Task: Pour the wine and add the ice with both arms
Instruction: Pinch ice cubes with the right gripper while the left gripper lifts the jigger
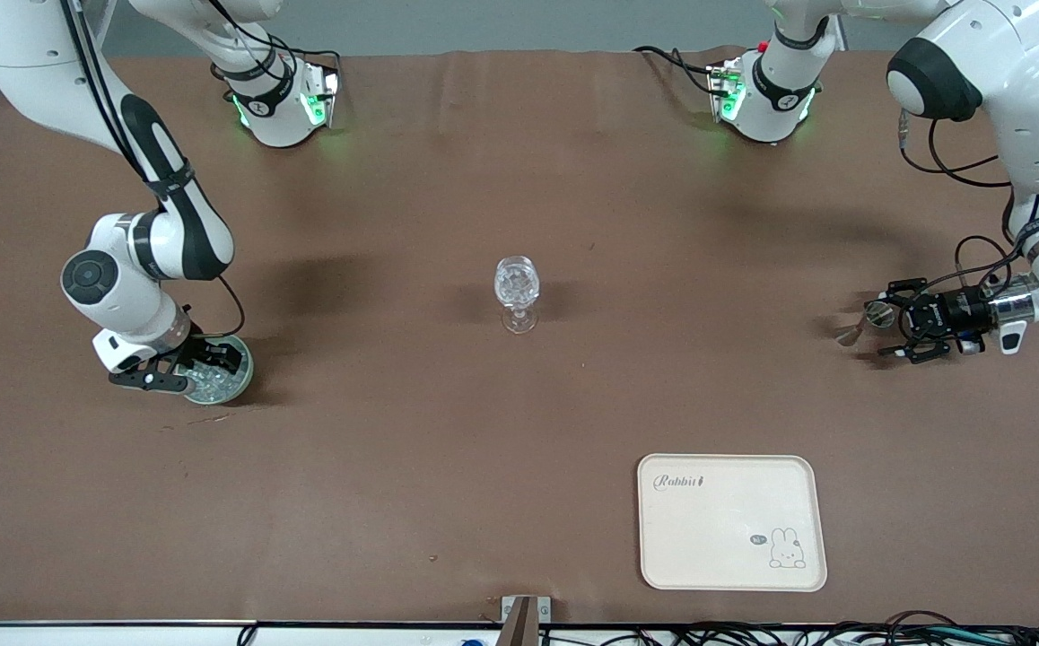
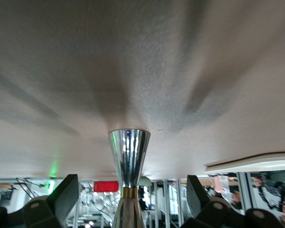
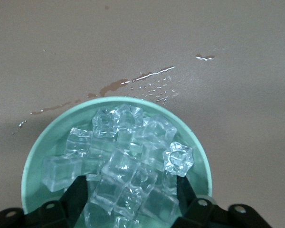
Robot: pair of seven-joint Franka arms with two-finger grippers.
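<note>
My left gripper grabs the silver jigger by its narrow gold-banded middle next, since its cups flare and slope away above and below.
A green bowl of ice sits toward the right arm's end of the table. My right gripper is dipped into it. In the right wrist view the bowl is heaped with clear ice, and the right gripper stands open with several cubes between its fingers. A stemmed glass holding glittering chunks stands mid-table. My left gripper lies low and open around a silver jigger, also seen in the left wrist view, its fingers apart from it. No wine is in view.
A cream tray with a rabbit print lies near the front camera, toward the left arm's end. Wet streaks mark the brown cloth beside the bowl. Both arm bases stand along the table's back edge.
</note>
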